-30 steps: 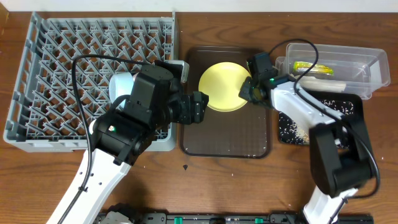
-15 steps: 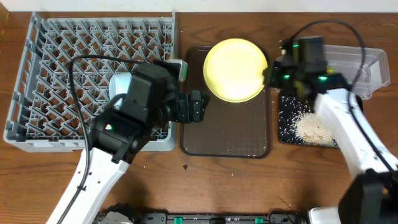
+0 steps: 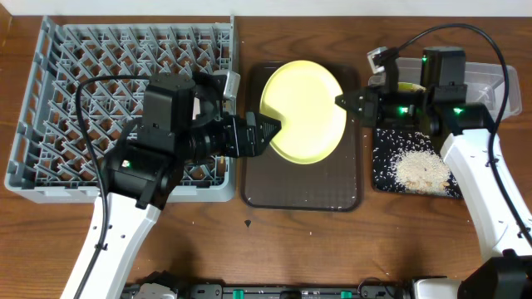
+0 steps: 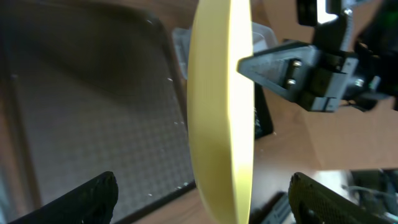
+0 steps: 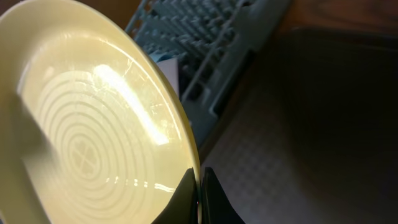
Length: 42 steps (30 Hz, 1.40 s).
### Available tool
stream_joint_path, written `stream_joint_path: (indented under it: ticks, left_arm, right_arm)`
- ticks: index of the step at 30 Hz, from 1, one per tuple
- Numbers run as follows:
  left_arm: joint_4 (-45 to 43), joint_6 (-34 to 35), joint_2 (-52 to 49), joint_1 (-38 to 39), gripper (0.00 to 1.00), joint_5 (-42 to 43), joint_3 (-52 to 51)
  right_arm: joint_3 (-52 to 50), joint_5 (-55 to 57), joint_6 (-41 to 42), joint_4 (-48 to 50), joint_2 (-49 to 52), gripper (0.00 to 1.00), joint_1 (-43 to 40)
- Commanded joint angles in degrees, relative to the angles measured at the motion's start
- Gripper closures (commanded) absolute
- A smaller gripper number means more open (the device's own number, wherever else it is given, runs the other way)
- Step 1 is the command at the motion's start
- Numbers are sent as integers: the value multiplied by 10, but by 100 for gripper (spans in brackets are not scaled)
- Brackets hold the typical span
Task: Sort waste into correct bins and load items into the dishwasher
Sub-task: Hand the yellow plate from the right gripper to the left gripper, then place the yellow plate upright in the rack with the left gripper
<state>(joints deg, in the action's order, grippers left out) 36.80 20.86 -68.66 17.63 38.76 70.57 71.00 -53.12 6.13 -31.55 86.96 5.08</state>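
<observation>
The rim of the yellow plate (image 3: 303, 111) opposite my right gripper is next for my left gripper to grab, keeping the plate on edge to load the rack.
The round yellow plate (image 3: 303, 111) is held tilted on edge above the dark brown tray. My right gripper (image 3: 342, 101) is shut on its right rim; in the right wrist view the fingers (image 5: 201, 193) pinch the rim of the plate (image 5: 87, 124). My left gripper (image 3: 268, 129) is open, its jaws either side of the plate's left rim (image 4: 221, 124) without touching it. Pale rice crumbs (image 3: 420, 170) lie in the black tray (image 3: 382, 170). A yellow wrapper (image 3: 409, 87) lies in the clear tub (image 3: 490, 83). The grey dish rack (image 3: 75, 91) stands at left.
The dark brown serving tray (image 3: 303, 183) lies in the middle under the plate. The left arm covers part of the rack's right side. Bare wooden table (image 3: 332, 249) lies along the front.
The right gripper has tipped the plate further on edge and lifted it. The left gripper has barely moved, its open jaws now around the plate's left rim.
</observation>
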Motion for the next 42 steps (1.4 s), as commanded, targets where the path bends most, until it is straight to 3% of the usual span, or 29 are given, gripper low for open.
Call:
stream_joint_path:
  ticks: [1, 5, 8, 9, 10, 13, 15, 23, 27, 29, 35, 42]
  left_arm:
    - [-7, 0, -5, 7, 21, 53, 3]
    - [-6, -2, -10, 7, 52, 54, 3]
    - [-6, -5, -11, 7, 90, 45, 3]
    - [-4, -5, -11, 7, 92, 28, 3]
    - [0, -4, -10, 7, 92, 4, 3]
    - [31, -4, -2, 7, 92, -109, 5]
    - [66, -5, 13, 7, 92, -203, 14]
    - [132, -154, 87, 7, 92, -636, 46]
    - [130, -323, 90, 3, 92, -778, 45]
    - [116, -339, 80, -11, 93, -839, 43]
    - [81, -381, 30, -96, 93, -852, 43]
    - [27, -462, -87, -148, 92, -779, 43]
  right_arm:
    - [-2, -51, -29, 1, -9, 99, 21]
    - [-2, -87, -54, 5, -9, 99, 39]
    - [-2, -87, -60, 5, -9, 99, 46]
    - [-2, -87, -60, 5, -9, 99, 47]
    - [-2, -87, -60, 5, -9, 96, 46]
    - [-2, -82, -60, 4, -9, 49, 41]
    - [-2, -77, -57, 4, -9, 32, 31]
    - [-2, 0, -19, -15, -9, 27, 15]
    - [-2, 65, -19, -39, -9, 27, 23]
    - [-2, 82, -19, -46, -9, 27, 28]
    - [-2, 106, -19, -53, -9, 27, 32]
    - [-2, 113, -19, -51, -9, 25, 32]
